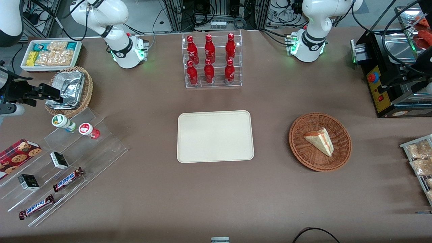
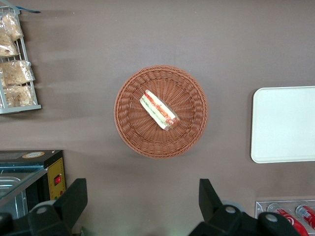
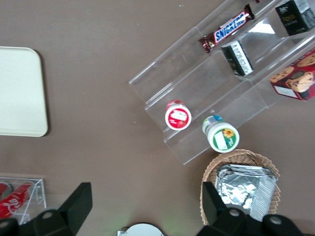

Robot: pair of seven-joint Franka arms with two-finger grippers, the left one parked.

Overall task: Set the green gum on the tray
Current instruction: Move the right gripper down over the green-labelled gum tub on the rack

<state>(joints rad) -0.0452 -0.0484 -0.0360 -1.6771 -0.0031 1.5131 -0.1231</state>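
The right gripper grabs the gum by its green-rimmed lid end (image 1: 57, 120) next, to set the green gum on the tray (image 1: 215, 136).
The green gum (image 1: 63, 122) is a small white bottle with a green-rimmed lid. It stands on the upper step of a clear stepped stand (image 1: 84, 148) toward the working arm's end of the table, beside a like bottle with a red lid (image 1: 88, 130). It also shows in the right wrist view (image 3: 222, 135). The cream tray (image 1: 215, 136) lies bare mid-table and shows in the right wrist view (image 3: 19, 91). My right gripper (image 1: 55, 96) hangs open and empty above the table by the foil-filled wicker basket, farther from the front camera than the gum. It holds nothing (image 3: 146, 199).
A wicker basket of foil packets (image 1: 69, 90) sits beside the gum. Snickers bars (image 1: 67, 179), small dark boxes and a cookie box (image 1: 17, 155) lie on the stand. A rack of red bottles (image 1: 212, 60) stands farther back; a sandwich basket (image 1: 320, 141) sits toward the parked arm.
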